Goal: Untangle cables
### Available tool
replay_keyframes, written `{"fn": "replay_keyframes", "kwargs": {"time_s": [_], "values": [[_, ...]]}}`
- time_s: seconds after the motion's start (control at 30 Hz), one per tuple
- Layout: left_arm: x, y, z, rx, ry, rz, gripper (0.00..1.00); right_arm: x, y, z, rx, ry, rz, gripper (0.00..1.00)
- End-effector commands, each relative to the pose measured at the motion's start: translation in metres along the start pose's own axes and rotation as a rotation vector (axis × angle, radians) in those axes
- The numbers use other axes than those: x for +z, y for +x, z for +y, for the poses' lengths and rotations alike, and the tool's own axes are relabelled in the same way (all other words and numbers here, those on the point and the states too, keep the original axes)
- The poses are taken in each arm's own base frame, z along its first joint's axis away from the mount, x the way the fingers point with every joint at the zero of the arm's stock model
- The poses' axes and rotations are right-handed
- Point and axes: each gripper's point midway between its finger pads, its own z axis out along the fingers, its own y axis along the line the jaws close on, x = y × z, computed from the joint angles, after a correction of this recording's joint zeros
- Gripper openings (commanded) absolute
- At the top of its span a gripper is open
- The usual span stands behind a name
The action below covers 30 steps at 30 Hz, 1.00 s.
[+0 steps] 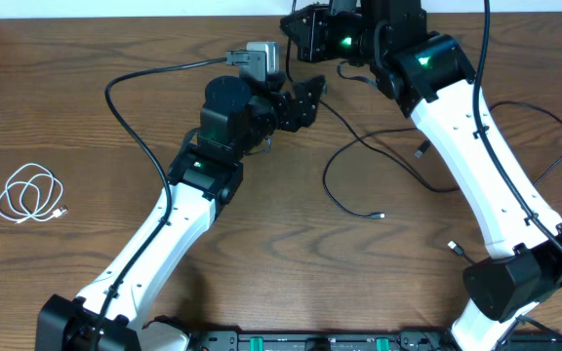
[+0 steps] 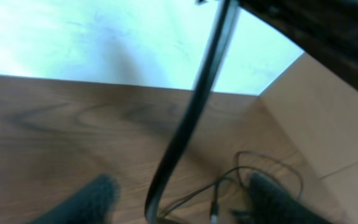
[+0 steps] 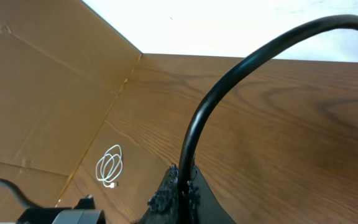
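The left gripper needs to close on the black cable's lower part [image 2: 157, 194], which hangs level with the robot's open fingers, with one finger on each side of it.
Black cables [image 1: 379, 161] lie looped on the wood table right of centre, with small plug ends showing. Thin loops of them also show in the left wrist view [image 2: 253, 168]. A short white cable [image 1: 29, 193] lies coiled at the far left, apart from the others, and also shows in the right wrist view [image 3: 109, 165]. My right gripper [image 1: 301, 37] is at the back centre; in its wrist view the fingers [image 3: 182, 186] are shut on a black cable [image 3: 210, 106] that arcs up and right. My left gripper [image 1: 305, 100] is just in front of it, open [image 2: 185, 205], with a black cable [image 2: 188, 118] passing between its fingers.
A cardboard wall [image 3: 42, 93] borders the table's left side, and another [image 2: 328, 124] shows in the left wrist view. Thick black robot wires [image 1: 130, 122] run along both arms. The left arm's grey camera box [image 1: 257, 58] sits close under the right gripper.
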Motion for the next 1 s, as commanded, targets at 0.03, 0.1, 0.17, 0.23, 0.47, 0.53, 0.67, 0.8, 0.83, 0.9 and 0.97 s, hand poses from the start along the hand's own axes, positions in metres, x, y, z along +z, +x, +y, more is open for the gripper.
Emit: {"fn": "replay_keyframes", "kwargs": {"time_s": [0.03, 0.1, 0.17, 0.23, 0.47, 0.53, 0.67, 0.8, 0.83, 0.9, 0.97], "values": [[0.001, -0.004, -0.001, -0.006, 0.001, -0.013, 0.39, -0.006, -0.001, 0.018, -0.001, -0.061, 0.006, 0.01], [0.001, -0.005, -0.002, -0.006, 0.003, -0.016, 0.3, -0.006, -0.001, 0.018, 0.0, -0.06, 0.006, 0.01], [0.001, -0.007, -0.003, -0.015, 0.007, -0.023, 0.22, -0.006, -0.001, 0.018, 0.0, -0.06, 0.007, 0.01], [0.001, -0.009, -0.004, -0.018, 0.012, -0.033, 0.19, -0.005, 0.0, 0.018, 0.001, -0.06, 0.01, 0.01], [0.001, -0.009, -0.004, -0.019, 0.011, -0.033, 0.08, -0.005, 0.001, 0.019, -0.001, -0.061, 0.012, 0.01], [0.001, -0.009, -0.004, -0.018, 0.011, -0.033, 0.08, -0.005, 0.001, 0.018, -0.003, -0.051, 0.01, 0.01], [0.001, -0.009, -0.003, -0.018, 0.01, -0.033, 0.08, -0.004, -0.001, 0.013, -0.002, -0.025, 0.001, 0.01], [0.001, -0.01, -0.003, -0.018, 0.008, -0.035, 0.07, -0.005, 0.0, 0.004, 0.007, 0.02, -0.004, 0.01], [0.001, -0.01, -0.003, -0.018, 0.008, -0.035, 0.07, -0.005, 0.0, 0.003, 0.009, 0.028, -0.003, 0.01], [0.001, -0.01, -0.003, -0.018, 0.008, -0.035, 0.07, -0.005, 0.0, 0.001, 0.008, 0.034, -0.003, 0.01], [0.001, -0.01, -0.003, -0.019, 0.008, -0.035, 0.07, -0.005, 0.001, 0.001, 0.004, 0.035, -0.001, 0.01]]}}
